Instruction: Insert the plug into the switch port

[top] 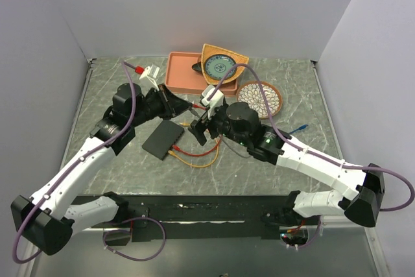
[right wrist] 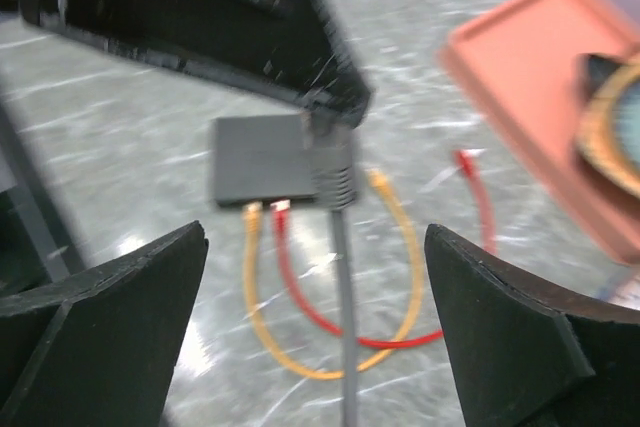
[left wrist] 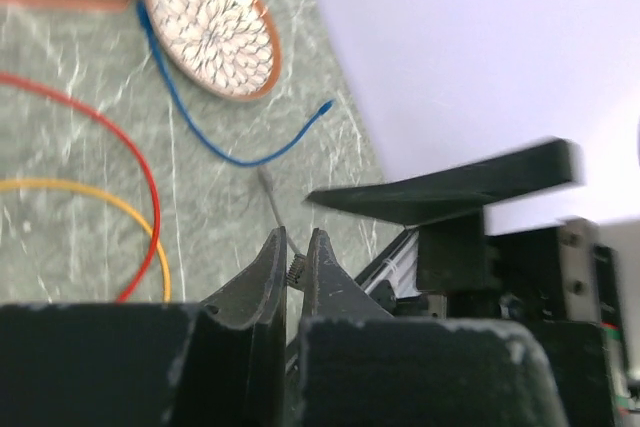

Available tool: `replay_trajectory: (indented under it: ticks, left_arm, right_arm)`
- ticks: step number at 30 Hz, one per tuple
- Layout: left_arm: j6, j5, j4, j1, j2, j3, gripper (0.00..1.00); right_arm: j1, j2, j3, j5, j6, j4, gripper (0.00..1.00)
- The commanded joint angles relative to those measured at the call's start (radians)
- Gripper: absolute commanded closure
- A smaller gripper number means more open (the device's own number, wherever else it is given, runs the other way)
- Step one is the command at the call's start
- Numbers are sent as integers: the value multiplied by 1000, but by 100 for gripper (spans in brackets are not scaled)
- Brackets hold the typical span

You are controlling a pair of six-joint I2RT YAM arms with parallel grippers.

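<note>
My right gripper will grab the grey plug's ribbed boot, cable side, so the plug's tip can enter the port.
The switch (top: pixel 163 138) is a flat black box on the table; it also shows in the right wrist view (right wrist: pixel 262 159). A yellow plug (right wrist: pixel 252 211) and a red plug (right wrist: pixel 280 207) sit at its near edge. My left gripper (top: pixel 187 105) is shut on the grey plug (left wrist: pixel 295 267) by its head, holding it above the table just right of the switch. In the right wrist view the grey plug (right wrist: pixel 332 169) hangs from the left fingers, with its grey cable (right wrist: pixel 345 327) trailing down. My right gripper (top: pixel 200 129) is open and empty, its jaws wide apart on either side of that cable (right wrist: pixel 315 277).
A salmon-pink tray (top: pixel 180 72) and a bowl (top: pixel 220 64) stand at the back. A woven plate (top: pixel 259 97) lies right of them, with a loose blue cable (left wrist: pixel 200 137) beside it. Red (top: pixel 194 154) and yellow (top: pixel 204 163) cable loops lie in front of the switch.
</note>
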Motion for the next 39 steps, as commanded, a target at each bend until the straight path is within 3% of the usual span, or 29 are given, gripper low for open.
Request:
replay_trajectory:
  ticks: [1,3,6,9,13,14,17,19,23,26,35,39]
  left_arm:
    - [-134,-34,-72,2,28,39,99]
    - [-146,-23,-64,2,35,34,99]
    - [-166,10,-18,5,33,17,99]
    - [-171,6,-6,5,22,17,99]
    - [-160,4,-4,8,9,17,99]
    - [-157,7,-4,8,8,20,99]
    - [-154,15,-3,11,10,19,99]
    - [-155,15,-1,12,10,16,99]
    - [-155,21,7,18,10,8,99]
    - [-154,26,13,19,12,8,99]
    - [-157,66,42,26,5,5,99]
    - [-143,61,30,32,4,13,99]
  right_arm:
    - [54,-20,-21,306,-70,105,7]
    - [57,-19,-30,314,-82,156,7]
    - [59,6,-19,291,-93,162,19]
    - [59,35,-1,272,-93,156,21]
    - [59,43,-1,259,-91,171,36]
    - [59,41,-1,259,-93,173,46]
    - [60,32,-8,254,-90,187,52]
    - [60,17,-19,248,-88,196,52]
    - [59,-6,-34,234,-81,211,38]
    - [59,-16,-37,235,-79,217,35]
    - [60,33,-7,234,-82,210,42]
    - [60,37,-2,242,-79,217,53]
